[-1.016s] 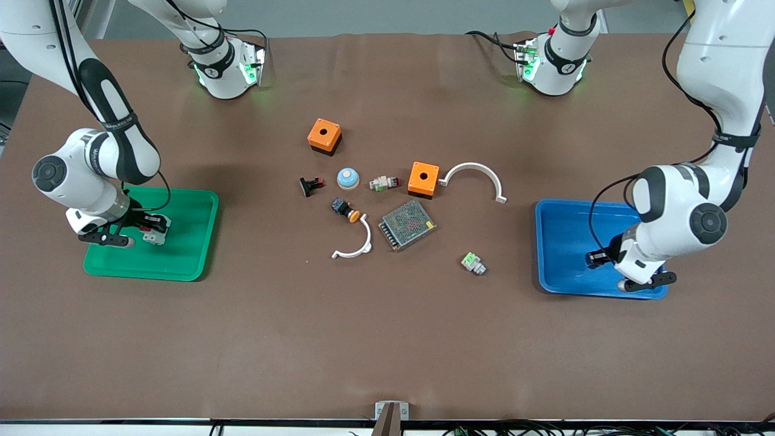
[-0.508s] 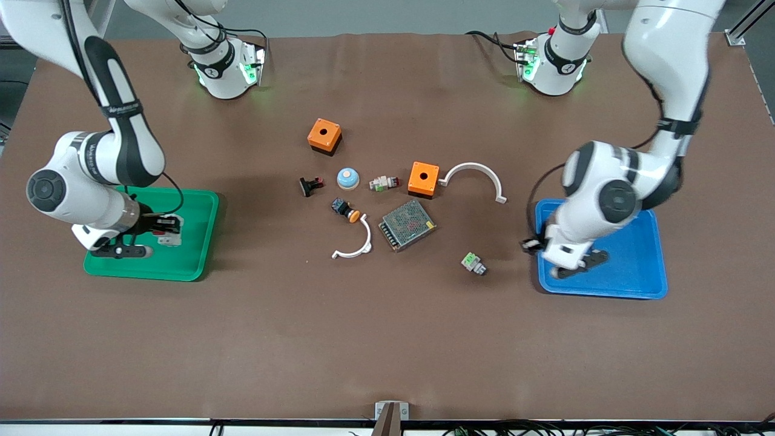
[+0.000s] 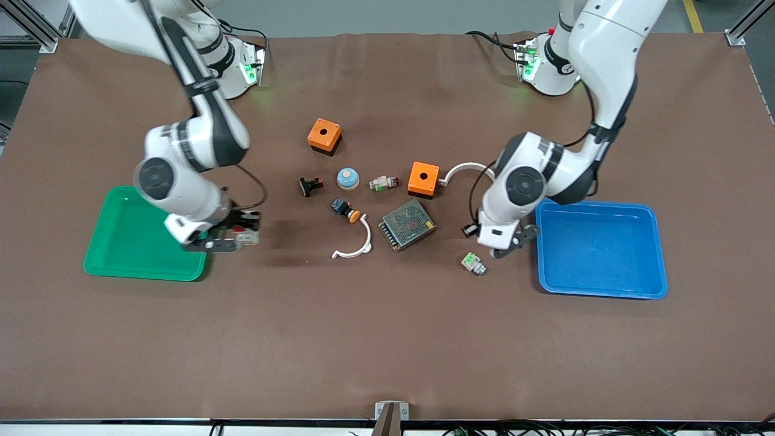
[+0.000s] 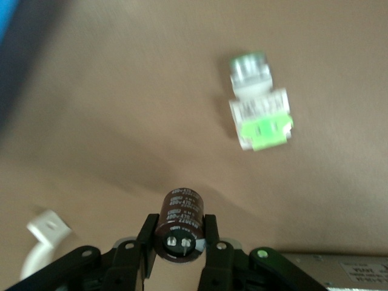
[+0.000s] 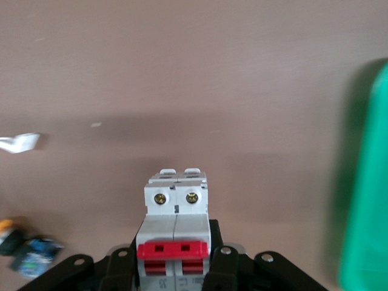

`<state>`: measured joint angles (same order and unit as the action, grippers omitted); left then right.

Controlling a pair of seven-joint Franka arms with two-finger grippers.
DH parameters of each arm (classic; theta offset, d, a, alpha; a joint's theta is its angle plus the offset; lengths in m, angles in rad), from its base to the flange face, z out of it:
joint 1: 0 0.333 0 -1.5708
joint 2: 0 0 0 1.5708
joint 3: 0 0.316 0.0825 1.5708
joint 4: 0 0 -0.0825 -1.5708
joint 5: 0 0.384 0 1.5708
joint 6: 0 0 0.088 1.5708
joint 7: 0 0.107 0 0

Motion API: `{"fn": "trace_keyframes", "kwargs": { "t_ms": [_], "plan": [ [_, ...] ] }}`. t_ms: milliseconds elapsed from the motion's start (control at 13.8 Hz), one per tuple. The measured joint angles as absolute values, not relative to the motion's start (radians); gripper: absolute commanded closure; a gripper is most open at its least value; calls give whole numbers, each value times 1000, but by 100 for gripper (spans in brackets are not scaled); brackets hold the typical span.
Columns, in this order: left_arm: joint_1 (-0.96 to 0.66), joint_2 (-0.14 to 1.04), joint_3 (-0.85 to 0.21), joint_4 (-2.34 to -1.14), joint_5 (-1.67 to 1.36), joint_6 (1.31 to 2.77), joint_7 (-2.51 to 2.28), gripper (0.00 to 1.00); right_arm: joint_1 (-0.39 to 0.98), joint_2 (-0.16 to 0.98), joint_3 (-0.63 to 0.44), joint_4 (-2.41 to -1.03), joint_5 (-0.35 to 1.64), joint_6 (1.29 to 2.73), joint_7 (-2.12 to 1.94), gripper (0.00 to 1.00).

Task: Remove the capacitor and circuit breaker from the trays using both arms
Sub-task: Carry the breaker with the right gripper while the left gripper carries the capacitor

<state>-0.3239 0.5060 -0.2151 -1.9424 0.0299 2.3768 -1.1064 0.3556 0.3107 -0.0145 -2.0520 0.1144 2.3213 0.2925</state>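
Observation:
The breaker (image 3: 245, 229) (image 5: 176, 233) is still above the table and short of the spot beside the white arc, so my right gripper should keep holding it and move about 11 cm across toward that spot and about 7 cm down before letting go.
My right gripper (image 3: 233, 235) is shut on the breaker (image 3: 245, 229), a white-grey block with red levers. It holds the breaker over bare table just beside the green tray (image 3: 145, 275), toward the table's middle. The right wrist view shows the breaker (image 5: 176, 233) clamped between the fingers of that gripper (image 5: 176, 257). My left gripper (image 3: 487, 241) is shut on the capacitor (image 3: 469, 230), a tiny dark cylinder. It is over the table between the blue tray (image 3: 599, 293) and the metal mesh box. In the left wrist view the capacitor (image 4: 180, 225) sits between the fingers of that gripper (image 4: 179, 236).
Parts lie at the table's middle: two orange boxes (image 3: 324, 135) (image 3: 423, 178), two white arcs (image 3: 475, 172) (image 3: 354, 245), a metal mesh box (image 3: 407, 224), a blue dome (image 3: 347, 178), small buttons (image 3: 345, 210) and a green-white connector (image 3: 473, 263) (image 4: 257, 109) under the left gripper.
Both arms swung inward from over their trays. The right gripper carried the breaker off the green tray; the left gripper carried the capacitor off the blue tray toward the middle.

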Motion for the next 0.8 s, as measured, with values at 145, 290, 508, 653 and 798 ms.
{"fn": "trace_keyframes", "kwargs": {
  "t_ms": [145,290,508,653,798],
  "plan": [
    [-347,507,-215,-1994,30,2431,-1144,94,427,346,-15,-2049,114,2366,379,100],
    [-354,508,-215,-2024,30,2445,-1158,45,477,392,-16,-2030,114,2391,450,100],
    [-355,507,-212,-2026,30,2447,-1161,0,541,462,-18,-1974,85,2395,561,100],
    [-349,504,-203,-1995,30,2433,-1161,0,563,499,-19,-1941,30,2396,633,100],
    [-327,497,-196,-1898,30,2336,-1161,0,569,528,-20,-1920,12,2403,657,100]
  ]
}}
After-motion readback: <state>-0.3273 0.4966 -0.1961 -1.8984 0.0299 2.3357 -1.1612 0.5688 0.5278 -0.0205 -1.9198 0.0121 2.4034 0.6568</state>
